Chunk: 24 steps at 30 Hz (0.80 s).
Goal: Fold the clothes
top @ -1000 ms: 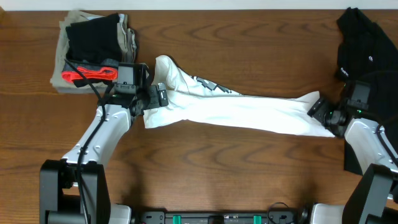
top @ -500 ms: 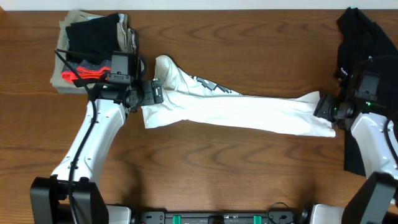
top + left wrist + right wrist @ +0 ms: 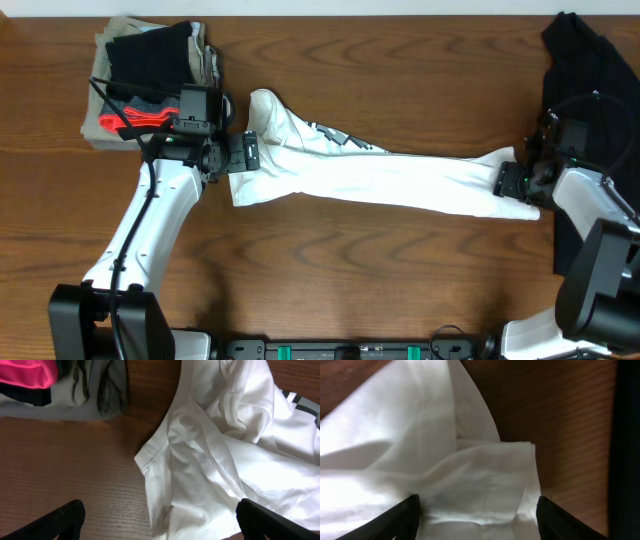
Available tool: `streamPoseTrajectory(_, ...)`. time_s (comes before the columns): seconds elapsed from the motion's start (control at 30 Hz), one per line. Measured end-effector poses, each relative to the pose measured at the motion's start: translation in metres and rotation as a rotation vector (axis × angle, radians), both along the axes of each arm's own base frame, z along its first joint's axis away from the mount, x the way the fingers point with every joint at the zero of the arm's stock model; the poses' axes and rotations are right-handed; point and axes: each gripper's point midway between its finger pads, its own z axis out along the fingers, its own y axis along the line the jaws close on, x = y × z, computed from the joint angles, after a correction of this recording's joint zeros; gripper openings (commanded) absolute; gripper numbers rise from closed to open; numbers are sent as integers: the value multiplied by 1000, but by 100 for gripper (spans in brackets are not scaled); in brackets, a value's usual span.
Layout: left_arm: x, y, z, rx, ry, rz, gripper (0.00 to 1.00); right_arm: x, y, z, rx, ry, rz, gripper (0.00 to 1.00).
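Note:
The robot's right gripper needs to fold the end of the white T-shirt (image 3: 390, 178) nearest the black shirt inward over the white T-shirt, so it should grab that end next.
The white T-shirt (image 3: 390, 178) lies stretched in a long band across the table, grey-and-black print showing near its left end. My left gripper (image 3: 243, 152) is open over the shirt's left end (image 3: 210, 460), fingers apart on either side of a corner. My right gripper (image 3: 508, 182) is open over the shirt's right end (image 3: 445, 480), its fingers straddling the cloth. The black shirt (image 3: 585, 60) with a small white logo is heaped at the far right, partly under my right arm.
A stack of folded clothes (image 3: 150, 70), grey, black and red-orange, sits at the back left, also seen in the left wrist view (image 3: 55, 385). Bare wooden table (image 3: 380, 270) lies in front of the white shirt.
My left gripper moved a little up and left, then held still. My right gripper came down a little onto the shirt's right end. The shirt has barely moved.

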Motion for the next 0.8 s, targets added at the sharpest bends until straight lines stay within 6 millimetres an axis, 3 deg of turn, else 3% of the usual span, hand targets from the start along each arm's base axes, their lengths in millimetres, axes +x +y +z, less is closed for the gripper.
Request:
streamPoseTrajectory(0.17, -1, 1, -1, 3, 7, 1, 98, 4, -3, -8, 5, -3, -3, 79)
streamPoseTrajectory(0.27, -2, 1, -1, 3, 7, 1, 98, 9, -10, -9, 9, -19, -15, 73)
streamPoseTrajectory(0.3, -1, 1, -1, 3, 6, 1, 98, 11, -12, -9, 12, -25, -20, 69)
streamPoseTrajectory(0.4, -1, 1, -1, 3, 7, 1, 98, 16, -19, -9, 35, -42, -34, 42)
streamPoseTrajectory(0.47, -1, 1, -1, 3, 7, 1, 98, 16, -22, -9, 60, -49, -44, 16)
streamPoseTrajectory(0.53, -2, 1, -1, 3, 7, 1, 98, 16, -21, -10, 94, -58, -48, 4)
streamPoseTrajectory(0.8, -3, 1, -2, 4, 15, 1, 98, 10, -5, -8, 244, -16, -50, 1)
